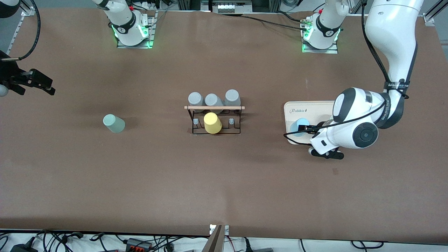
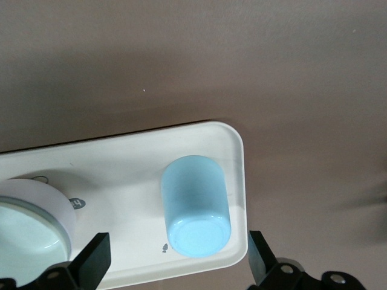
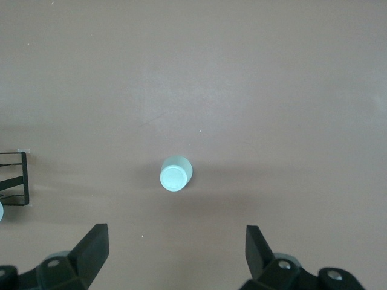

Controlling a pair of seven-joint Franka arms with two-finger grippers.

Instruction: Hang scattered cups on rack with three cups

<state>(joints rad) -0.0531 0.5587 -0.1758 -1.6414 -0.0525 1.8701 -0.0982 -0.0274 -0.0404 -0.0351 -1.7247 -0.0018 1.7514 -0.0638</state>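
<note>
In the left wrist view my left gripper's fingers stop short of the light blue cup's sides, so the gripper should move down about 5 cm next before closing on the cup.
The light blue cup (image 1: 300, 126) stands closed end up on the cream tray (image 1: 308, 108), near the tray's edge toward the rack. My left gripper (image 1: 309, 130) is low over the tray next to it. In the left wrist view the cup (image 2: 196, 205) lies just ahead of my open left gripper (image 2: 178, 266), whose fingers are not around it. The mint green cup (image 1: 114, 123) stands alone on the table toward the right arm's end. My right gripper (image 1: 48, 86) is open and empty, high over that end; its wrist view (image 3: 175, 254) shows the cup (image 3: 176, 173) below. The black wire rack (image 1: 214, 119) stands mid-table.
The rack carries three grey cups (image 1: 212, 99) along its wooden rod and a yellow cup (image 1: 212, 123) on a peg nearer the front camera. A round white object with a pale green top (image 2: 30, 223) sits on the tray (image 2: 121, 157) beside the blue cup.
</note>
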